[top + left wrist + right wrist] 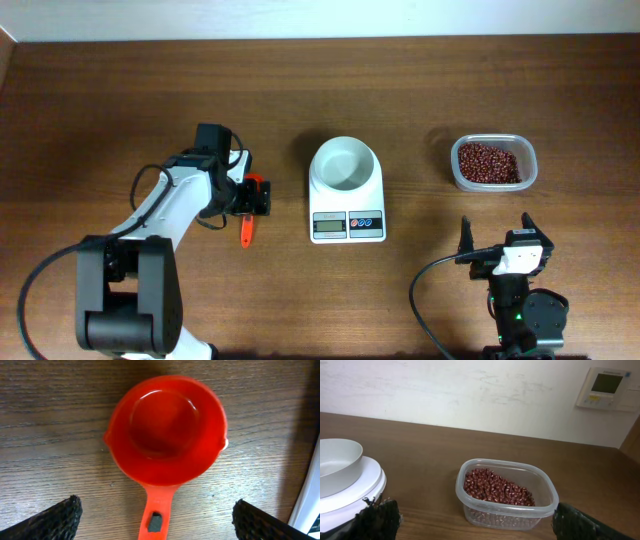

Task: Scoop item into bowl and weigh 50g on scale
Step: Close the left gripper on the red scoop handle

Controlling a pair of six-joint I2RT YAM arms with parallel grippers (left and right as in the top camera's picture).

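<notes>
The far end of the scoop's handle has to stay free for handing over to the robot's right gripper, so the left gripper needs to grab the handle close to the scoop's cup next.
Dark reddish-brown beans (489, 162) (495, 487) fill a clear plastic container (529, 165) (542, 510) at the right. The white bowl (345, 164) (335, 465) stands empty on the white scale (348, 226) (355, 495). An orange-red scoop (247, 226) (167, 430) lies empty on the table left of the scale. My left gripper (254, 198) (157, 522) is open, just above the scoop, fingers either side of its handle. My right gripper (495, 240) (472, 525) is open and empty, near the front edge, short of the container.
The brown wooden table (120, 100) reaches a white wall (470, 390) at the back. A wall panel (604, 387) hangs at the upper right in the right wrist view.
</notes>
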